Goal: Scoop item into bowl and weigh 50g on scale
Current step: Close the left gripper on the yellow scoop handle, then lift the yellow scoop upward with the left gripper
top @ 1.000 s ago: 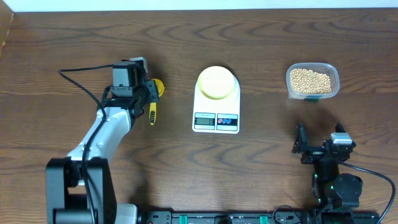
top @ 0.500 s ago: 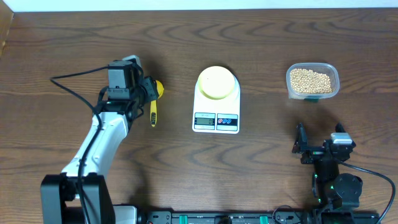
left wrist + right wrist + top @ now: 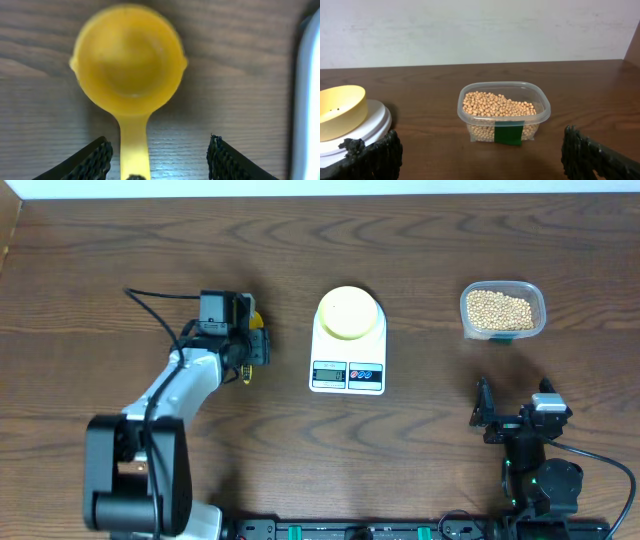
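Note:
I should next use my left gripper to grab the yellow scoop's handle close to the cup (image 3: pixel 134 143), so the handle's end stays free to hand over to my right gripper.
A yellow scoop (image 3: pixel 127 55) lies on the table with its empty cup up and its handle running back between my left gripper's (image 3: pixel 159 150) open jaws. The handle sits nearer the left finger (image 3: pixel 95 160), and neither finger touches it. From overhead, the left gripper (image 3: pixel 243 340) hangs over the scoop (image 3: pixel 247 370), left of the white scale (image 3: pixel 348 370). The pale yellow bowl (image 3: pixel 349 312) stands on the scale. The beans (image 3: pixel 498 308) fill a clear tub (image 3: pixel 545 112) at the right. My right gripper (image 3: pixel 480 155) is open and empty, facing the tub from the near side.
The scale's white edge (image 3: pixel 307 100) is close to the right of the left gripper. In the right wrist view the bowl (image 3: pixel 337 110) and scale (image 3: pixel 370 125) sit at the far left. The tub carries a green label (image 3: pixel 509 134). Bare brown wood lies between scale and tub.
The left arm swung right and came over the scoop, and its jaws have spread apart. The scoop, bowl, tub and right arm have not moved.

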